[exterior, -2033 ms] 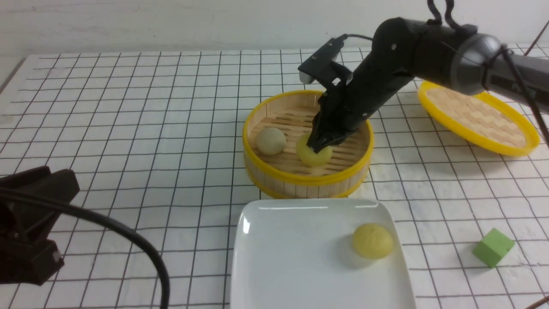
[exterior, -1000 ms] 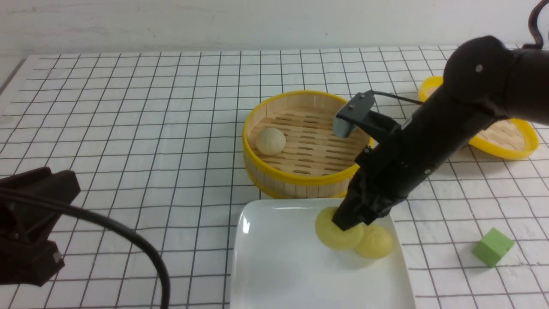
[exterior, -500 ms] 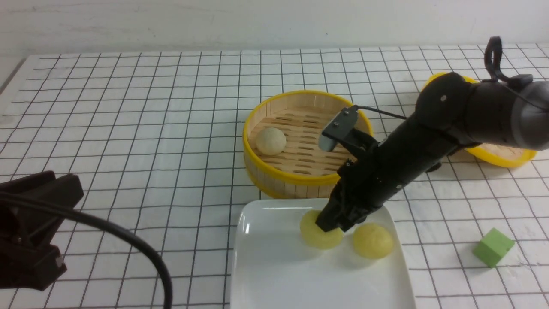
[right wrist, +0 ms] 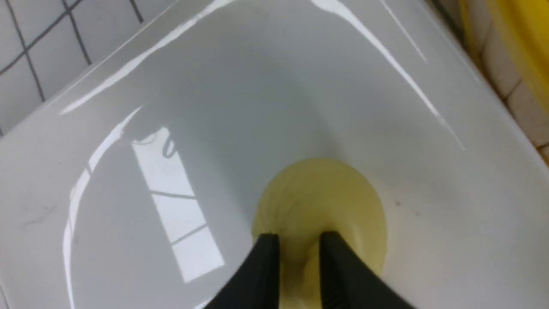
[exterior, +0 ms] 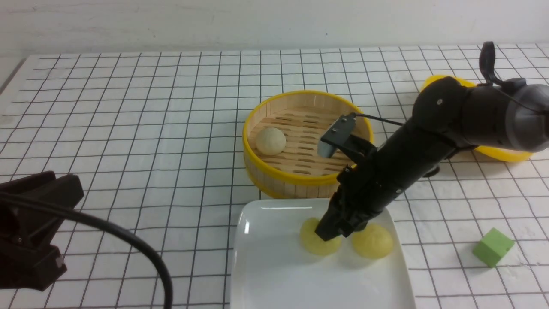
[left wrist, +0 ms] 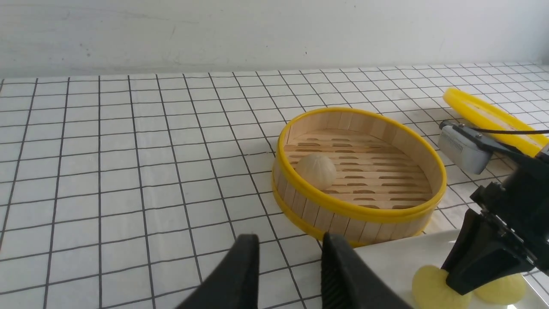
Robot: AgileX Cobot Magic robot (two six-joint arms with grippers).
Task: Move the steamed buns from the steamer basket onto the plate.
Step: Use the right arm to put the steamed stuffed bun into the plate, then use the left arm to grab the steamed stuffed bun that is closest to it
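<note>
The bun sits close beside the basket's side [exterior: 249,140], so to move it onto the plate, my left gripper next needs to grab it by its pleated top [exterior: 271,137].
One off-white steamed bun [exterior: 270,140] lies in the bamboo steamer basket [exterior: 300,178], near its left wall. Two pale yellow steamed buns rest on the white plate [exterior: 274,266]: one to the right [exterior: 373,241] and one to the left [exterior: 309,243] under my right gripper [exterior: 330,234]. In the right wrist view that gripper [right wrist: 299,240] stands open, its fingers a little apart round the top of the bun [right wrist: 326,193], which sits on the plate [right wrist: 214,86]. My left gripper [left wrist: 289,251] hangs open and empty at the near left, short of the plate.
The shallow yellow-rimmed woven lid [exterior: 493,152] lies at the far right, mostly behind my right arm. A green cube [exterior: 493,246] sits on the gridded cloth right of the plate. A black cable [exterior: 128,240] curves across the near left.
My right gripper lifted a yellow bun out of the basket and set it on the plate, left of the other yellow bun. Its fingers have now parted. The left arm stayed put.
</note>
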